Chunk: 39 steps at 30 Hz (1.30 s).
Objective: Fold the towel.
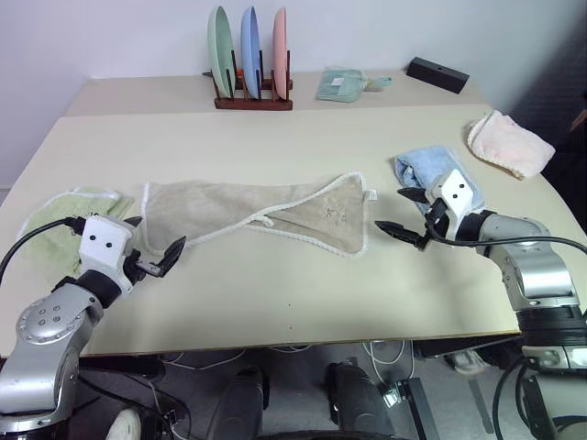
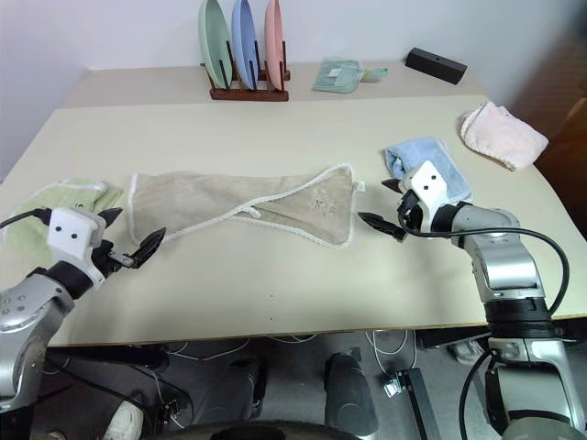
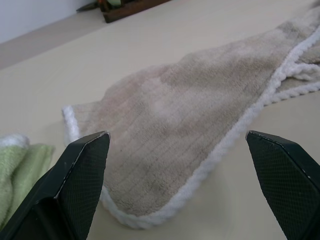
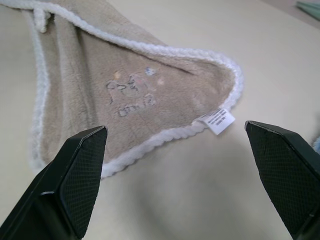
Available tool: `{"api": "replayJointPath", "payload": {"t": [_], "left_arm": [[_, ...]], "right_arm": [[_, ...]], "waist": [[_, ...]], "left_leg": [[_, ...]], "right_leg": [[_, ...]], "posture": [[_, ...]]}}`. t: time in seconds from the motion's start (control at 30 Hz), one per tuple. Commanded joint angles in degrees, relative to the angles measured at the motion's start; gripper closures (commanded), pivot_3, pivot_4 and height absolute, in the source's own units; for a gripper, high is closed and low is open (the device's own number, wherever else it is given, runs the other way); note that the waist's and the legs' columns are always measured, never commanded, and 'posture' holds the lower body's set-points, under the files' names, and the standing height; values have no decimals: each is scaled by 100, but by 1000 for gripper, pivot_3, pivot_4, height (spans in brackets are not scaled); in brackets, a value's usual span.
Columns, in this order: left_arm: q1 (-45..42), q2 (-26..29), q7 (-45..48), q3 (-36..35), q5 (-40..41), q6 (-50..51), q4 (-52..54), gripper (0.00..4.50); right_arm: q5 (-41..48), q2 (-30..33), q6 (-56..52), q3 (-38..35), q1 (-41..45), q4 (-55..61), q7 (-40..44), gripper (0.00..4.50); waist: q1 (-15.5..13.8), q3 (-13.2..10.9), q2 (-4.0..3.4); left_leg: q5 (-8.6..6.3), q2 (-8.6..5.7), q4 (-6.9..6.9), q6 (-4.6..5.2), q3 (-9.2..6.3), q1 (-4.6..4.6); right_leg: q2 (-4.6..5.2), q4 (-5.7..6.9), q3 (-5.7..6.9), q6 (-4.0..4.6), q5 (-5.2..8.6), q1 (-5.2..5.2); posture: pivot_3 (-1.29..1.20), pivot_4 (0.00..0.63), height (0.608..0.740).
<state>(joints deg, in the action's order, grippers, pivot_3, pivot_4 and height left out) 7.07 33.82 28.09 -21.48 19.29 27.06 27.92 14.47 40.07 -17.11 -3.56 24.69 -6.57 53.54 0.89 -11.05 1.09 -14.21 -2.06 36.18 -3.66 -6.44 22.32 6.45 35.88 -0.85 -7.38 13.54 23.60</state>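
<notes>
The left gripper pinches the towel by its corded corner next, since the towel's fold runs crooked and its long edge needs to be pulled straight.
The towel (image 1: 238, 206), beige with white corded edging, lies lengthwise across the middle of the table (image 1: 275, 293), loosely folded and narrowing at its centre. Its wider right end bears a faint embroidered mark (image 4: 131, 95) and a white tag (image 4: 219, 121). My left gripper (image 1: 158, 235) hovers open just off the towel's left end, with that end's corded corner (image 3: 125, 217) lying between the fingers' line of sight. My right gripper (image 1: 390, 209) stands open just off the right end, facing the tag. Neither gripper holds anything.
A pale green towel (image 1: 64, 215) lies by my left arm and a light blue folded towel (image 1: 426, 170) behind my right gripper. A pink cloth (image 1: 509, 142), a plate rack (image 1: 252, 96), a small green dustpan (image 1: 341, 84) and a black box (image 1: 437, 73) sit farther back.
</notes>
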Motion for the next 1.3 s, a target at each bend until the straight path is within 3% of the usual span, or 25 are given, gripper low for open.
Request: {"api": "replayJointPath", "payload": {"t": [0.03,0.43,0.63,0.77,1.0,1.3], "left_arm": [[20,67,2,-107,11,-36,181,53],[177,182,105,-108,-54,-111,310,53],[185,436,586,507,160,89,798,53],[64,840,551,969,-467,102,732,53],[-22,1454,215,1175,-1679,-107,-222,53],[-407,1560,433,1069,-1777,-185,-1159,53]], "right_arm": [[77,44,5,-124,62,249,-51,0],[52,-361,25,166,61,401,-217,0],[383,-481,-569,254,-133,1048,-145,0],[251,-559,-558,374,-293,1186,-322,0],[260,-705,-557,484,-340,1346,-539,0],[241,-737,-493,474,-333,1390,-650,0]], "waist": [[-3,0,0],[10,0,0],[-25,0,-1],[-12,0,0],[27,-4,-6],[-2,-4,-6]], "left_leg": [[0,0,0,0,0,0],[0,0,-1,0,0,0],[0,-2,0,0,0,3],[0,-1,2,0,-1,0],[0,2,-4,1,1,-2],[0,1,-2,0,0,1]], "right_leg": [[0,0,0,0,0,0],[0,0,-1,0,0,1],[2,-5,-1,0,0,-1],[1,-3,0,18,9,-3],[-3,4,-2,15,9,5],[-1,4,1,11,8,4]], "posture": [[0,150,740],[0,150,740],[0,150,740],[0,150,740],[0,150,740],[0,150,740]]}}
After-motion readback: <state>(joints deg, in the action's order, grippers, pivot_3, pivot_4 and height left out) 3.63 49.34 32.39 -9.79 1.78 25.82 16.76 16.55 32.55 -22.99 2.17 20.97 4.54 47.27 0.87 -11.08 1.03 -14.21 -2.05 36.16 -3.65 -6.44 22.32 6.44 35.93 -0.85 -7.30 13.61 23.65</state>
